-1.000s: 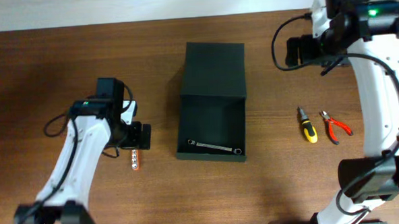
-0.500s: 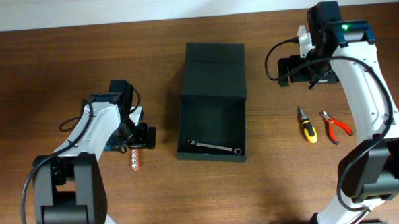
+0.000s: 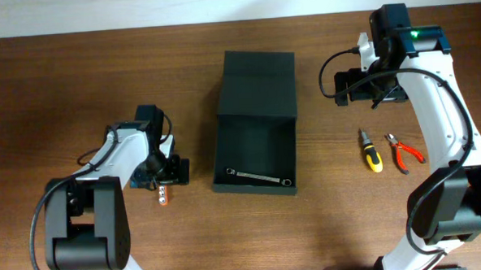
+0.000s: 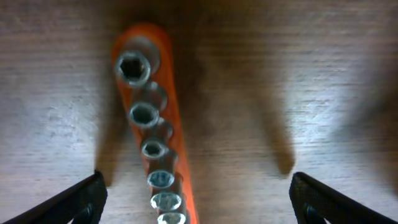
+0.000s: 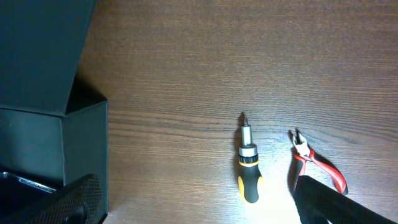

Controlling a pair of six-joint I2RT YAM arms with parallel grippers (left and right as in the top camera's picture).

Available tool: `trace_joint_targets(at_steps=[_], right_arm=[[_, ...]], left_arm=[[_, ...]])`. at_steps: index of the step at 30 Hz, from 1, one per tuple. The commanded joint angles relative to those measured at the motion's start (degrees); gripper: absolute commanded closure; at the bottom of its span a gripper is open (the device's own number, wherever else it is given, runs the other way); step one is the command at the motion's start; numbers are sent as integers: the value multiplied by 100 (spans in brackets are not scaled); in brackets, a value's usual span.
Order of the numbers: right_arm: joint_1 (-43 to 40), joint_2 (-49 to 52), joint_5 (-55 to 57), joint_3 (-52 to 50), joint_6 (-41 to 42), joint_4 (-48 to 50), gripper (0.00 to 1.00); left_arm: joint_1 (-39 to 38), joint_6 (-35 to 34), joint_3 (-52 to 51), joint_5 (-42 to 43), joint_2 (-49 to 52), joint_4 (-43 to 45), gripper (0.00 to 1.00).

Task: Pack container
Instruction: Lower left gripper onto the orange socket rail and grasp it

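Observation:
The gripper's fingers nearly meet their shadows on the tabletop, so it is now time for my left gripper to close on the orange socket bar.
The container (image 3: 256,146) is a dark green-black box lying open at the table's middle, with its flap lid (image 3: 256,84) folded back. A silver wrench (image 3: 259,178) lies inside at the near end. The container's corner shows in the right wrist view (image 5: 37,143). An orange socket rail (image 3: 162,194) with several sockets lies left of the container. My left gripper (image 3: 164,168) is open right above the rail (image 4: 152,124), with the jaws (image 4: 196,199) straddling it. My right gripper (image 3: 373,88) is open and empty (image 5: 199,205), above bare table right of the lid.
A yellow-black screwdriver (image 3: 371,153) and red pliers (image 3: 405,152) lie side by side to the right of the container. Both show in the right wrist view, the screwdriver (image 5: 248,168) left of the pliers (image 5: 314,162).
My left gripper has moved down and slightly right, closer over the socket rail. My right gripper came in toward the table earlier and has held still since.

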Motion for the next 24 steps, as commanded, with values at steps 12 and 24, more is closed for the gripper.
trace_joint_targets(at_steps=[12,24], right_arm=[[-37,11,-52,-37,-31,-101,1],[-37,11,-52,-37,-33,-210,1]], left_arm=[[-15,-85,-138,31,61,39,32],[-15,-85,-138,31,61,35,67]])
